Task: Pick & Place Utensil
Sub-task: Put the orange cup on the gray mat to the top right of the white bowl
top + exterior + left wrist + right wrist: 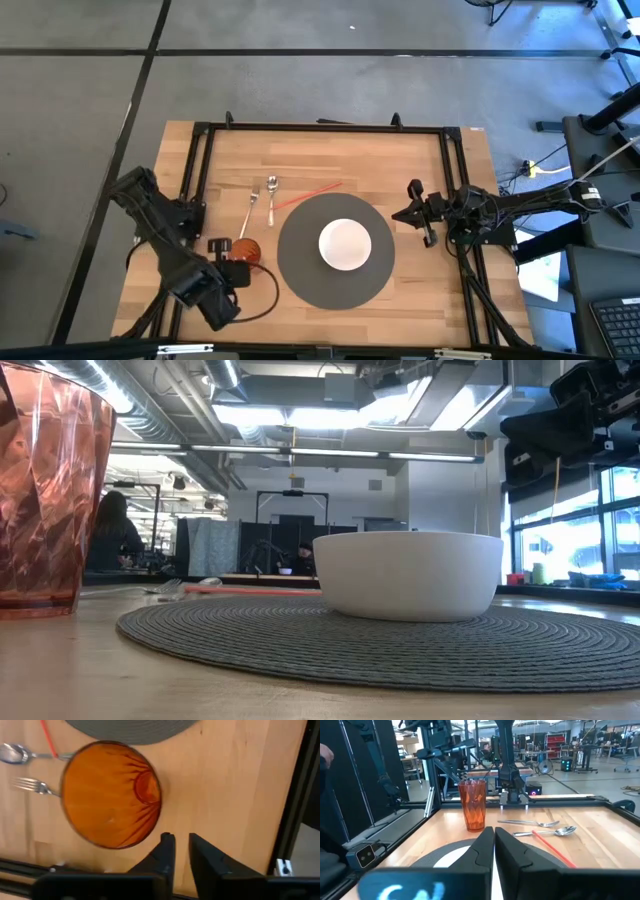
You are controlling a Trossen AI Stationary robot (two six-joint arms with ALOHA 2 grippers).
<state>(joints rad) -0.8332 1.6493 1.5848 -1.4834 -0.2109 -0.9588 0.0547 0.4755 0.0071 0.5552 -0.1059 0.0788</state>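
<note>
My left gripper leaves the orange cup's round base (147, 788) free for placing and grabs its rim (156, 820) next.
A metal fork (252, 207) and spoon (271, 193) lie flat side by side on the wooden table, left of a grey round placemat (300, 280) that bears a white bowl (345, 244). An orange cup (247, 250) stands upright near the mat's left edge. My left gripper (181, 842) points down at bare wood just on the near side of the cup (111, 794), its fingers a little open and holding nothing. My right gripper (493, 832) hangs level and shut at the table's right side, facing the fork (530, 823) and spoon (550, 831).
A thin red stick (310, 192) lies slanted on the wood between the spoon and the mat's far edge. Black frame rails (195, 170) run along the table's left, far and right sides. Bare wood lies along the near edge.
</note>
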